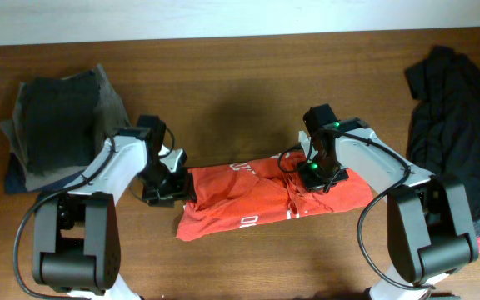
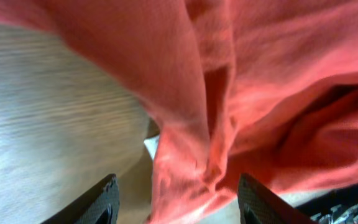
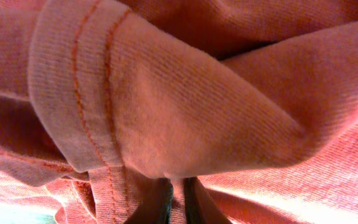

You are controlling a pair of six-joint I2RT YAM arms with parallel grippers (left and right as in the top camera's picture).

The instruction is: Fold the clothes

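The robot needs to fold the loose end over the rest of the T-shirt, so its left gripper should next grab the red-orange T-shirt (image 1: 248, 204) by the hanging fold at the T-shirt's loose end (image 1: 193, 205).
The red-orange T-shirt (image 1: 248, 204) lies bunched in a rough strip at the table's middle, white lettering showing on its front. My left gripper (image 1: 176, 180) is at its left end. In the left wrist view its jaws (image 2: 176, 190) stand open, and a fold of the shirt (image 2: 241, 81) hangs between the fingers (image 2: 104, 199) without touching them. My right gripper (image 1: 311, 173) is over the shirt's right part. The right wrist view shows that gripper (image 3: 178, 200) shut on a thin fold of the red cloth (image 3: 197, 106). A black garment (image 1: 457, 142) with a grey-and-red hem lies crumpled at the far right.
A stack of dark and grey folded garments (image 1: 57, 125) rests at the back left. The wooden table (image 1: 240, 92) runs to a pale wall along its far edge. Both arm bases stand at the near edge.
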